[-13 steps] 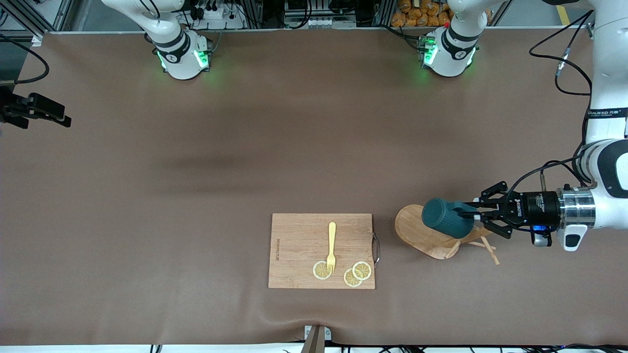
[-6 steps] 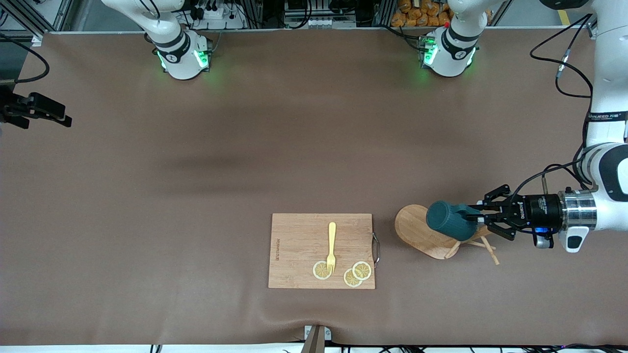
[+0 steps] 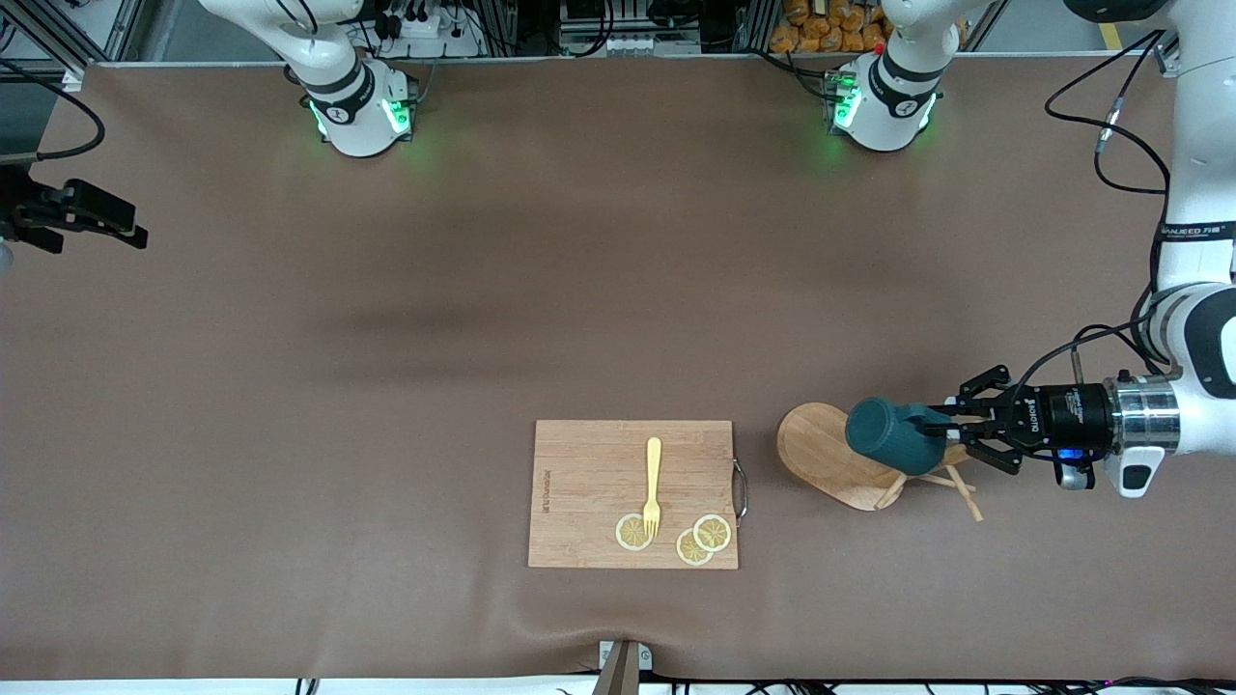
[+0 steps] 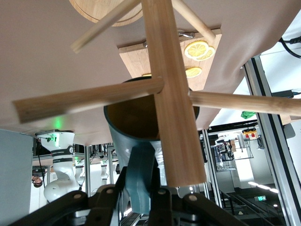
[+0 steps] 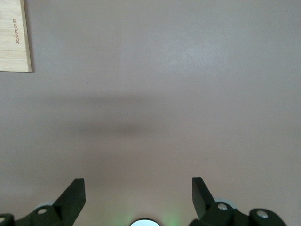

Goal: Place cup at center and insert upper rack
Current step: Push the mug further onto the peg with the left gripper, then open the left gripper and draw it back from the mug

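Observation:
The cup's (image 3: 884, 434) rim is over the upper pegs and the cup would hang on the rack, so my left gripper opens now.
The dark teal cup (image 3: 884, 434) hangs on its side over the upper rack, a light wooden mug tree (image 3: 821, 454) that stands upright on the table. My left gripper (image 3: 935, 426) is shut on the cup's handle. In the left wrist view the handle sits between the fingers of the left gripper (image 4: 140, 200), the cup's tan inside (image 4: 131, 108) faces the camera, and the rack's post (image 4: 169, 94) and pegs cross in front of it. My right gripper (image 3: 135, 235) waits open and empty at the right arm's end of the table.
A rectangular wooden cutting board (image 3: 599, 483) lies beside the rack, toward the table's middle, with a yellow fork (image 3: 653, 483) and lemon slices (image 3: 712, 532) on it. Its corner shows in the right wrist view (image 5: 14, 37).
My left gripper has drawn back a little toward the left arm's end with the cup, which looks slightly lower. The rack and the board have not moved, and the right arm has moved slightly inward over the table.

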